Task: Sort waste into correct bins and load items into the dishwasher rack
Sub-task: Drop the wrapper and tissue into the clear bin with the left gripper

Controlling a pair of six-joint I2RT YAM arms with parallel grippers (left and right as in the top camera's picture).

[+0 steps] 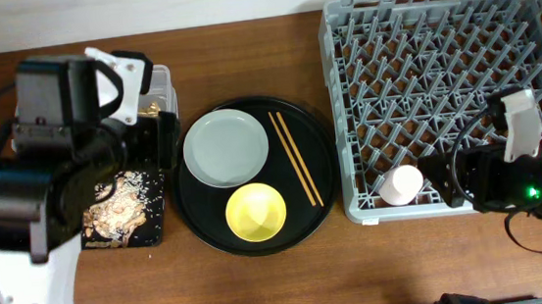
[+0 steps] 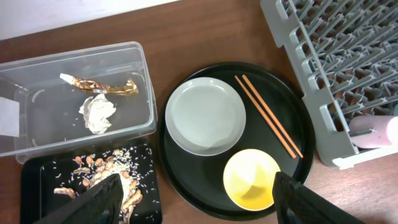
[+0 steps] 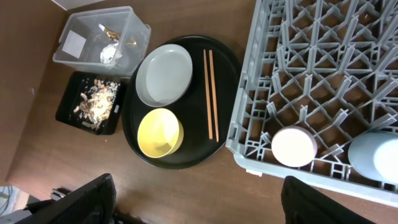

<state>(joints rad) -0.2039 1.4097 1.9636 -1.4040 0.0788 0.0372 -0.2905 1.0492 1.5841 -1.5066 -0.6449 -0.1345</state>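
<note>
My right gripper should next grab the yellow bowl by its rim (image 1: 282, 213) to load it into the dishwasher rack (image 1: 437, 19). This leaves the rest of the bowl free.
The grey dishwasher rack (image 1: 437, 19) holds an upturned pink cup (image 1: 402, 183) at its front edge, with a blue cup (image 3: 376, 155) beside it. The pale grey plate (image 1: 225, 147), yellow bowl (image 1: 256, 213) and two chopsticks (image 1: 295, 157) lie on the round black tray (image 1: 323, 182). The clear tub (image 2: 74, 62) holds the gold wrapper (image 2: 109, 87) and white tissue (image 2: 96, 112). The shallow black tray (image 2: 37, 180) holds food scraps (image 2: 102, 174). My left gripper (image 2: 199, 211) is open and empty, high above the trays. My right gripper (image 3: 196, 208) is open and empty, high over the rack's front.
My left arm (image 1: 65, 160) covers most of the tub and part of the shallow tray in the overhead view. My right arm (image 1: 510, 185) lies over the rack's front right corner. Bare wooden table (image 1: 263, 290) runs along the front.
</note>
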